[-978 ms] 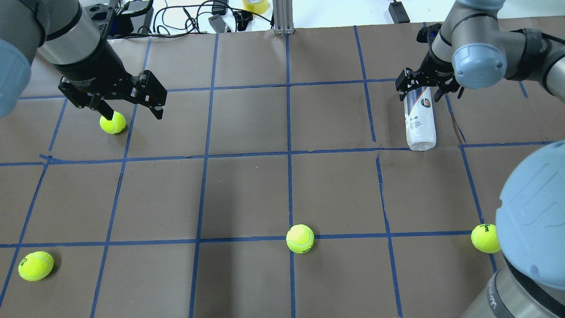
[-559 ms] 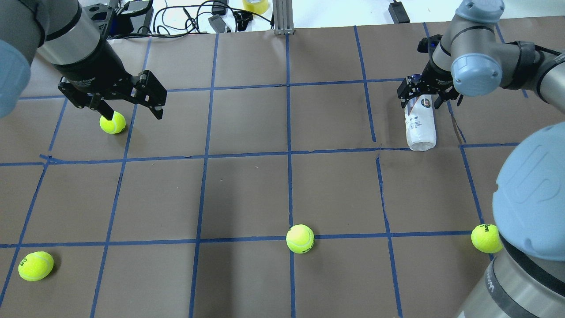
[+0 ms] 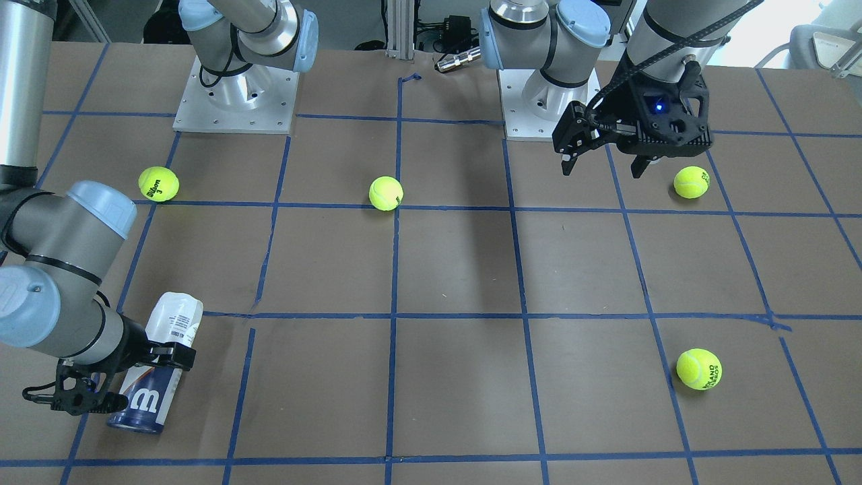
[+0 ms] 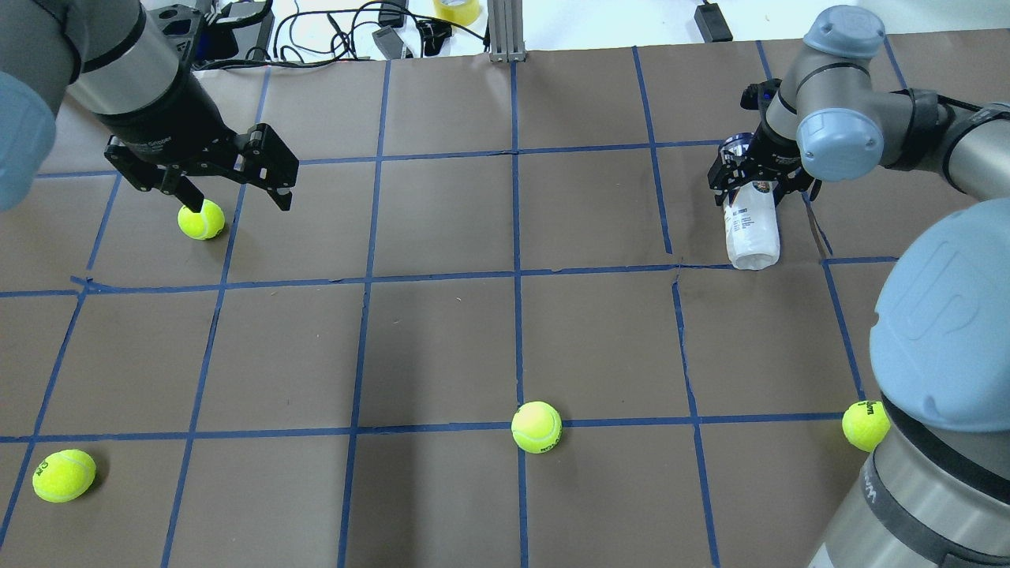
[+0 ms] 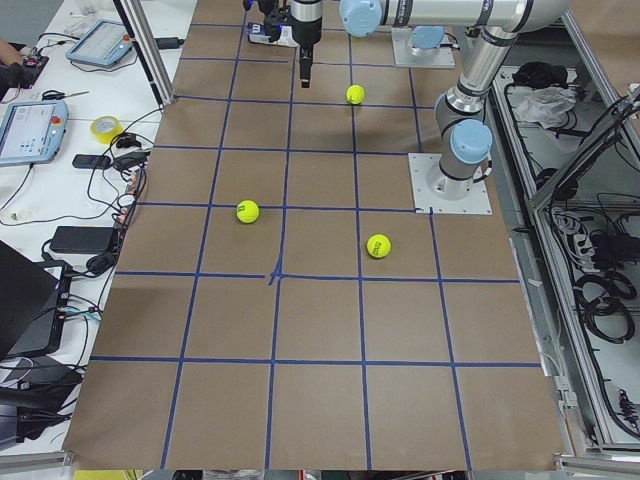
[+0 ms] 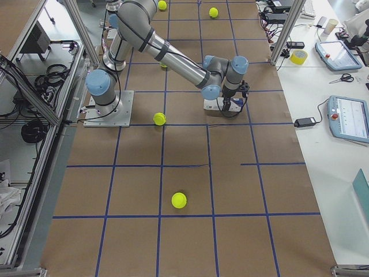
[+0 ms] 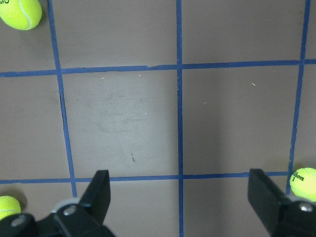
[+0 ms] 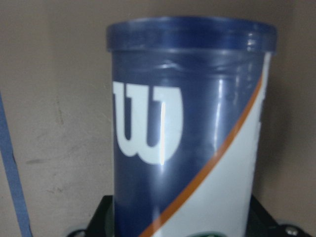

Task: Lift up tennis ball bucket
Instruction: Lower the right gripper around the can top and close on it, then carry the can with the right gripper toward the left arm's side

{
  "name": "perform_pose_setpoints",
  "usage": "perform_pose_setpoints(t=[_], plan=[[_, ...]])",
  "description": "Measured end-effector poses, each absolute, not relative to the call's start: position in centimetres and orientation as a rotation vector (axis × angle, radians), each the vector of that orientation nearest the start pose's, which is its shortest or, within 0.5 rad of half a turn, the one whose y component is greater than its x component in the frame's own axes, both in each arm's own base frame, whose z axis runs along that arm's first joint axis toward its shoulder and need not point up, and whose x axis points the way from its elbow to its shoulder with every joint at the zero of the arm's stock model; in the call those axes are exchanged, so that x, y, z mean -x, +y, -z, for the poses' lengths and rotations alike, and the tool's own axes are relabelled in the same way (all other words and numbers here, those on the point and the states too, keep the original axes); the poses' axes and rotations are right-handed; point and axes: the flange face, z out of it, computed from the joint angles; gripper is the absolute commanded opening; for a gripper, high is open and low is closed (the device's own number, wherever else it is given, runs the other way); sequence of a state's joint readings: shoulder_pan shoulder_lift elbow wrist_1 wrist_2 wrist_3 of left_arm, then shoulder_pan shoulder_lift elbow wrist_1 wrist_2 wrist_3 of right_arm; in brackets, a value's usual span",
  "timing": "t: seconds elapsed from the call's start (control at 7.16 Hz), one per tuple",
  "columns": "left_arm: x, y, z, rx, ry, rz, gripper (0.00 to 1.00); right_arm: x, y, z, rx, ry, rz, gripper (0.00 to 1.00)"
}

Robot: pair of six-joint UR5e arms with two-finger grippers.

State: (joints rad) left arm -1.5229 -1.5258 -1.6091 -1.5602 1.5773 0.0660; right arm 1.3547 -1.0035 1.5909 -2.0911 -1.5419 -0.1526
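Observation:
My right gripper grabs the tennis ball bucket around the middle of its body (image 8: 182,202) next, to lift it up.
The tennis ball bucket (image 4: 752,229) lies on its side at the far right of the table, navy end away from the robot. In the front view its white part (image 3: 176,320) points toward the robot's base. My right gripper (image 4: 757,185) is open, its jaws astride the navy end; the right wrist view shows the can's "W" logo (image 8: 148,123) close up between the fingers. My left gripper (image 4: 237,203) is open and empty, hovering at the far left beside a tennis ball (image 4: 201,219).
More tennis balls lie on the brown paper: near middle (image 4: 536,427), near left (image 4: 63,475) and near right (image 4: 865,426) beside my right arm's base. Cables and a tape roll (image 4: 456,8) lie past the far edge.
My right gripper has come down closer over the can's navy end and its wrist has swung. The can and the left arm have not moved.

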Motion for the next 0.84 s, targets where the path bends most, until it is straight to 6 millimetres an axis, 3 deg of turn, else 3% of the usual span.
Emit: perform_pose_setpoints(t=[0.56,0.7,0.84], plan=[[11.0,-48.1,-49.1,-0.026,3.136,0.028,1.0,0.5,-66.3,-20.4,-0.065,3.099,-0.082,0.44],[11.0,-48.2,-49.0,-0.026,3.136,0.026,1.0,0.4,-66.4,-21.6,-0.058,3.103,-0.056,0.39],[11.0,-48.3,-48.9,-0.025,3.136,0.03,1.0,-0.5,-66.3,-23.5,-0.035,3.108,-0.015,0.41]])
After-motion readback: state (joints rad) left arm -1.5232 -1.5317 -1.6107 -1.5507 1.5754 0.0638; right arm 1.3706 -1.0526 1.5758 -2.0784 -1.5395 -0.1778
